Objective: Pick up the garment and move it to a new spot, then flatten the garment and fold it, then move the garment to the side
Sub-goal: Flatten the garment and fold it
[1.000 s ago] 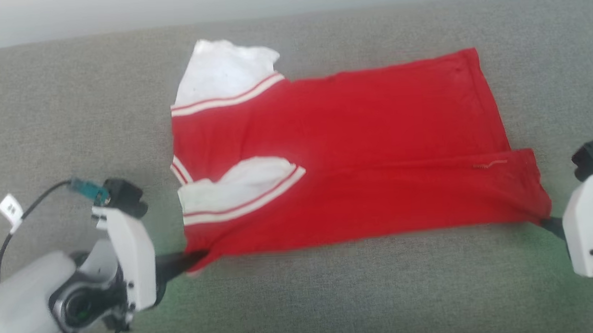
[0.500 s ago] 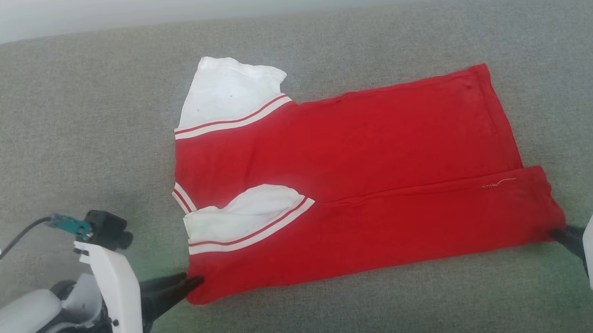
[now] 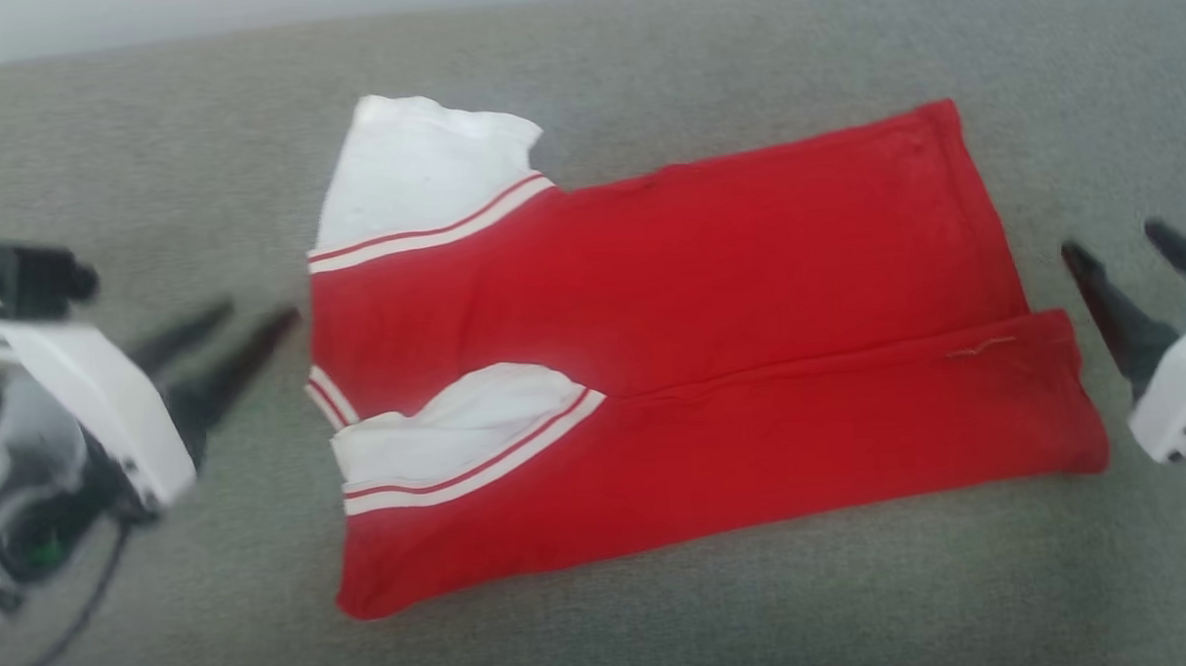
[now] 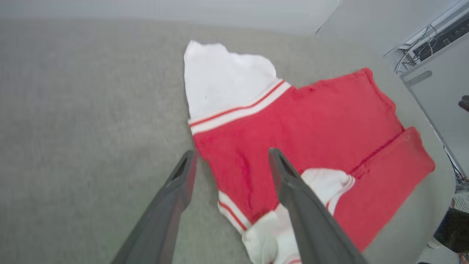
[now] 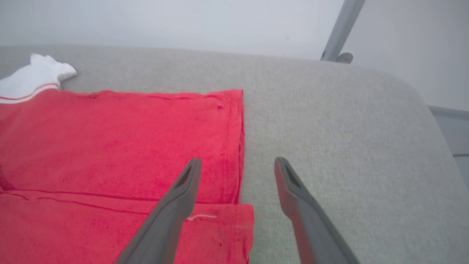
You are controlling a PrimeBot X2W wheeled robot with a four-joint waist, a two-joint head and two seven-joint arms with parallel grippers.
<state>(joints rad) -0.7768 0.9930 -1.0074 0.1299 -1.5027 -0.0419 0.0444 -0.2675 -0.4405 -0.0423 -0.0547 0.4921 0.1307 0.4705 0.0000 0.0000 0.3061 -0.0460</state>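
Observation:
My right gripper grabs the red garment by its hem corner [image 3: 1051, 331] [image 5: 244, 213] next, to fold the shirt.
The garment [image 3: 750, 266] is a red shirt with white, stripe-trimmed sleeves, lying flat on the grey padded surface [image 3: 146, 172] with its near strip folded over the body. One white sleeve [image 3: 426, 170] sticks out at the far left and the other [image 3: 457, 419] lies tucked on the red. My left gripper [image 3: 257, 313] hovers open just left of the collar end, holding nothing. In the left wrist view that gripper [image 4: 231, 153] spans the garment [image 4: 329, 117] edge from above. My right gripper [image 3: 1111, 238] stands open beside the hem end; in the right wrist view it [image 5: 238, 161] hangs above the hem [image 5: 240, 146].
The grey surface [image 5: 348, 146] runs well beyond the shirt on all sides, with a rounded corner at the right. A metal post [image 5: 340, 29] rises behind it. A shelf with cables [image 4: 432, 40] stands past the surface's edge.
Both grippers let go of the shirt's near corners, opened wide and lifted away toward the far side. The folded shirt stays put. The head camera shifted a little.

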